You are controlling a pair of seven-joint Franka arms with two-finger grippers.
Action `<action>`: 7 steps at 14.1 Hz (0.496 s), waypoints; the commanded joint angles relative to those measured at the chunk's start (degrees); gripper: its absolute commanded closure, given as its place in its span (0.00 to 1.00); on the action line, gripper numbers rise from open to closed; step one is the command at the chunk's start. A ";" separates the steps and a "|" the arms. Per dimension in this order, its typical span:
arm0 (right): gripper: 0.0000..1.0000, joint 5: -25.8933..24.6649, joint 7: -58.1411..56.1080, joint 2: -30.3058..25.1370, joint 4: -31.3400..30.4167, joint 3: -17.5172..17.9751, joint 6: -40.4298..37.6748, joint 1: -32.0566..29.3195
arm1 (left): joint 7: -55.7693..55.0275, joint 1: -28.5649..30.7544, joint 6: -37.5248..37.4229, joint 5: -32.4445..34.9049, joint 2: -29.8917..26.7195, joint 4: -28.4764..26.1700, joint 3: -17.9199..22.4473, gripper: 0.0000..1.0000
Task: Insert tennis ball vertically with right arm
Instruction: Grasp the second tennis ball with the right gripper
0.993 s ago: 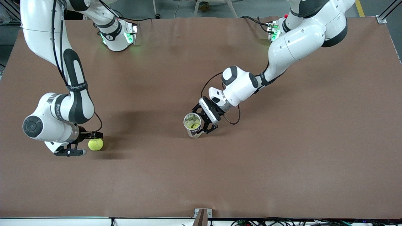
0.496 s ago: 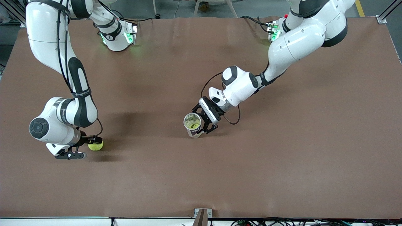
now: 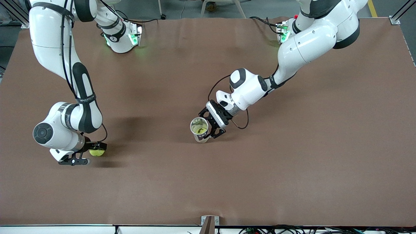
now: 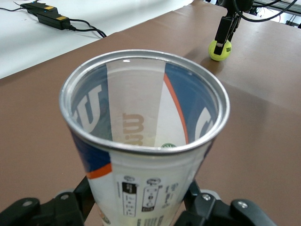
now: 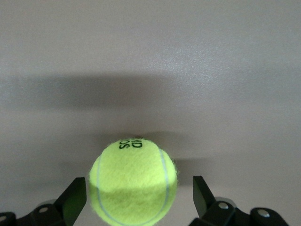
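Observation:
My right gripper's fingers reach on either side of the tennis ball in the wrist view, so I need to close them now and they would hold the ball.
A yellow-green tennis ball (image 3: 97,152) lies on the brown table toward the right arm's end. My right gripper (image 3: 92,151) is low at the table, open, with the ball (image 5: 134,181) between its fingers (image 5: 75,200) and gaps on both sides. My left gripper (image 3: 213,126) is shut on a clear tennis-ball can (image 3: 199,129) with blue, white and orange label, upright at the table's middle, mouth open upward. In the left wrist view the can (image 4: 146,141) fills the middle, and the ball (image 4: 220,50) shows far off with the right gripper's fingers (image 4: 225,30) at it.
The brown table (image 3: 292,162) spreads wide on all sides of the can and ball. A black power adapter with cable (image 4: 49,20) lies on a white surface past the table edge in the left wrist view.
My right arm has come down and its gripper has slid over the ball, which now sits between the fingers. The left arm and the can have not moved.

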 commanded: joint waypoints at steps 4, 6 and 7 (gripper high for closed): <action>0.27 1.21 -0.64 0.15 0.50 0.86 0.40 -0.63 | 0.70 1.51 -0.21 0.38 -0.33 -1.17 -1.43 0.24; 0.43 1.21 -0.72 0.15 0.59 0.86 0.40 -0.81 | 0.79 1.60 -0.12 0.47 -0.33 -1.17 -1.43 0.24; 0.51 1.12 -0.72 0.15 0.59 0.94 0.40 -0.72 | 0.70 1.95 -0.21 0.47 -0.33 -1.26 -1.43 0.24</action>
